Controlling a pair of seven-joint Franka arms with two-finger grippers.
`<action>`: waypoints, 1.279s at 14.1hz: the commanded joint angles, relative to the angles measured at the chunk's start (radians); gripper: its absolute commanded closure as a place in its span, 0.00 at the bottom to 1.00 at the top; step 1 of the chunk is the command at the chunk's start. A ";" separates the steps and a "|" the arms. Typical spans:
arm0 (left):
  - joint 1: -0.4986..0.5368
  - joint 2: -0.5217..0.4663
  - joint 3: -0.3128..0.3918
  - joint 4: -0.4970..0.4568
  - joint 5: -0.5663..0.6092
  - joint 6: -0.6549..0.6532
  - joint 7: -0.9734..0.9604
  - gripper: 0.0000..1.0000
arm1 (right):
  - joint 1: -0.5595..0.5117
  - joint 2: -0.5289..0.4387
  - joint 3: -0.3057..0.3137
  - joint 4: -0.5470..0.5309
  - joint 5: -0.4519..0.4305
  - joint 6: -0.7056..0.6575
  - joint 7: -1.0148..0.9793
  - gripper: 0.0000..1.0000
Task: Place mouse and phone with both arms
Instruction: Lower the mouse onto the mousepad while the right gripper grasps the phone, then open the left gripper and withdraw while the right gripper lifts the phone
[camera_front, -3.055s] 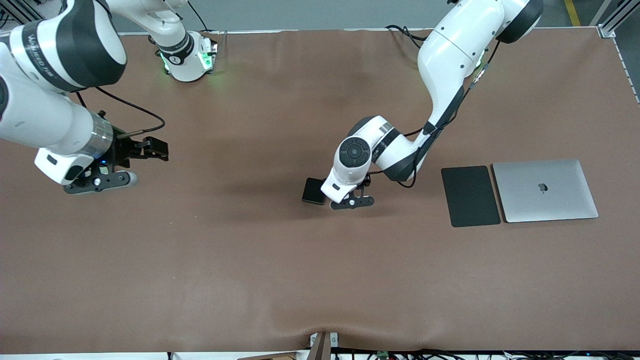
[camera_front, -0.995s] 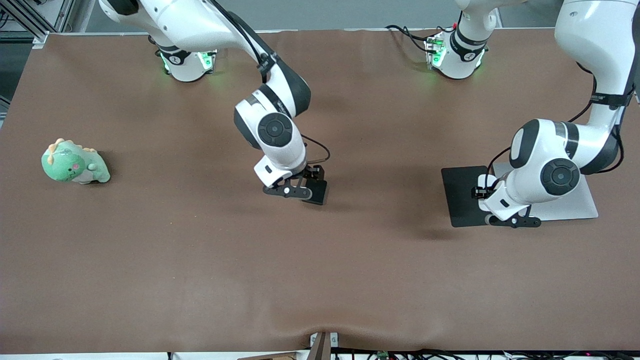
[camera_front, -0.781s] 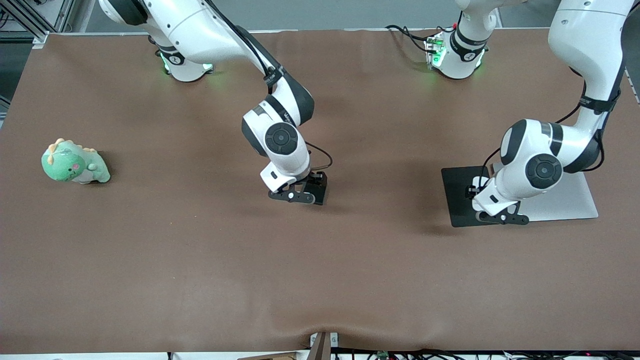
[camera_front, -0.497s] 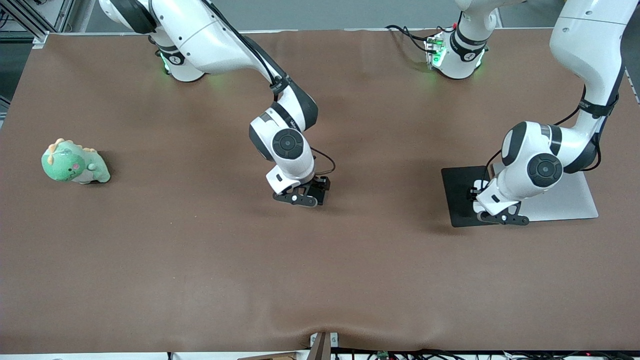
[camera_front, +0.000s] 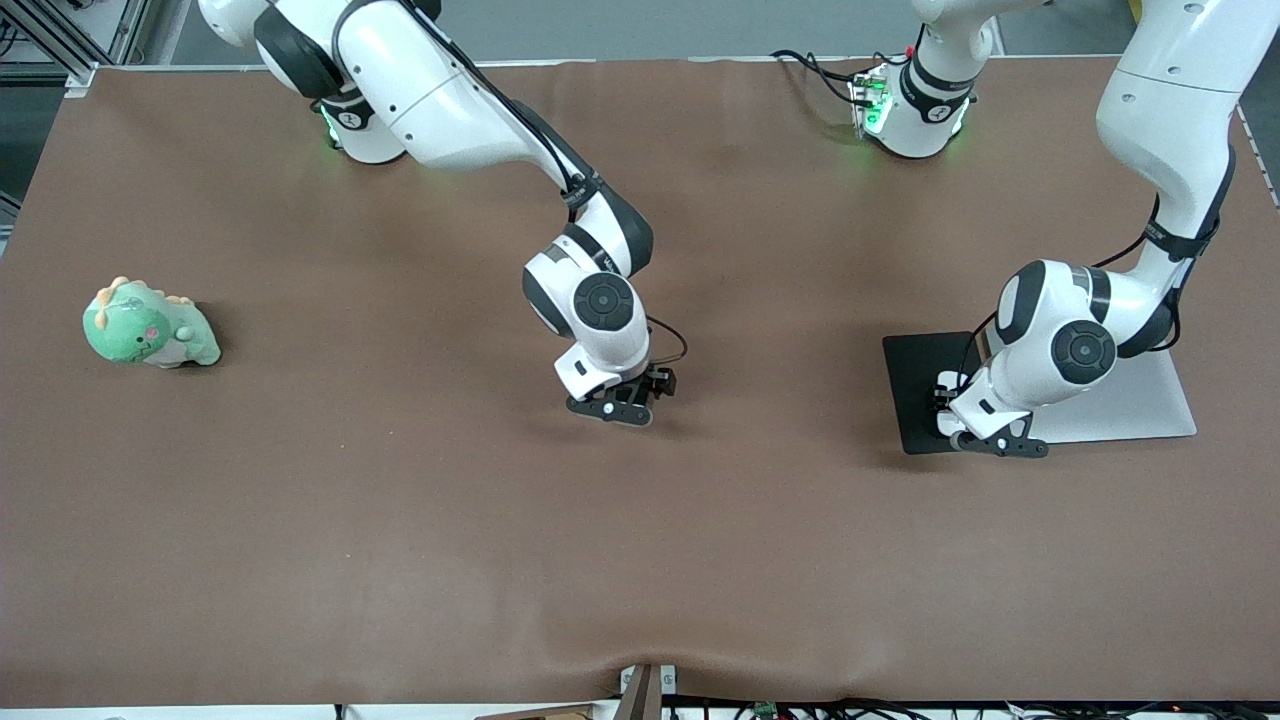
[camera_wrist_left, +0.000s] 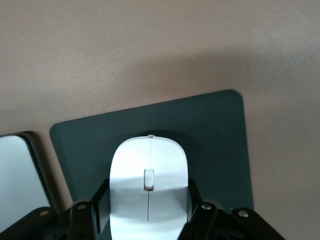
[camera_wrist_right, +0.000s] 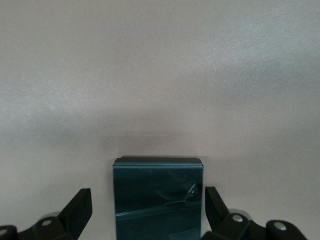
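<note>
The white mouse (camera_wrist_left: 148, 200) is over the black mouse pad (camera_wrist_left: 220, 145) in the left wrist view and would rest properly, so the robot's left gripper needs to open.
The white mouse (camera_wrist_left: 148, 185) with its grey centre line is held in my left gripper (camera_wrist_left: 148, 201), shut on its sides. It hangs just above the black mouse pad (camera_wrist_left: 215, 140). In the front view the left gripper (camera_front: 985, 432) is over the pad's edge nearest the camera. The black phone (camera_wrist_right: 158, 200) lies on the brown table between the fingers of my right gripper (camera_wrist_right: 148, 206), which is open with a gap on each side. In the front view the right gripper (camera_front: 625, 400), at mid-table, covers the phone.
A closed silver laptop (camera_front: 1140, 400) lies beside the mouse pad (camera_front: 915, 385) toward the left arm's end. A green plush dinosaur (camera_front: 148, 326) sits toward the right arm's end. The brown cloth (camera_front: 400, 540) lies bare nearer the camera.
The right gripper has shifted toward the left arm's end and come over the phone, now covering it. The left gripper, with the mouse, has moved across the table from beside the phone to the pad's near edge.
</note>
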 joint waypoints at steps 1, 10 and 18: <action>0.001 -0.010 -0.011 -0.004 0.005 0.004 -0.040 0.52 | 0.021 0.029 -0.015 0.042 -0.033 -0.012 0.029 0.00; 0.010 -0.113 -0.025 0.031 0.004 -0.054 -0.043 0.00 | 0.016 0.058 -0.013 0.036 -0.064 0.031 0.145 0.00; 0.014 -0.363 -0.023 0.397 -0.096 -0.593 0.002 0.00 | -0.048 -0.007 0.001 0.035 -0.041 0.000 0.148 0.95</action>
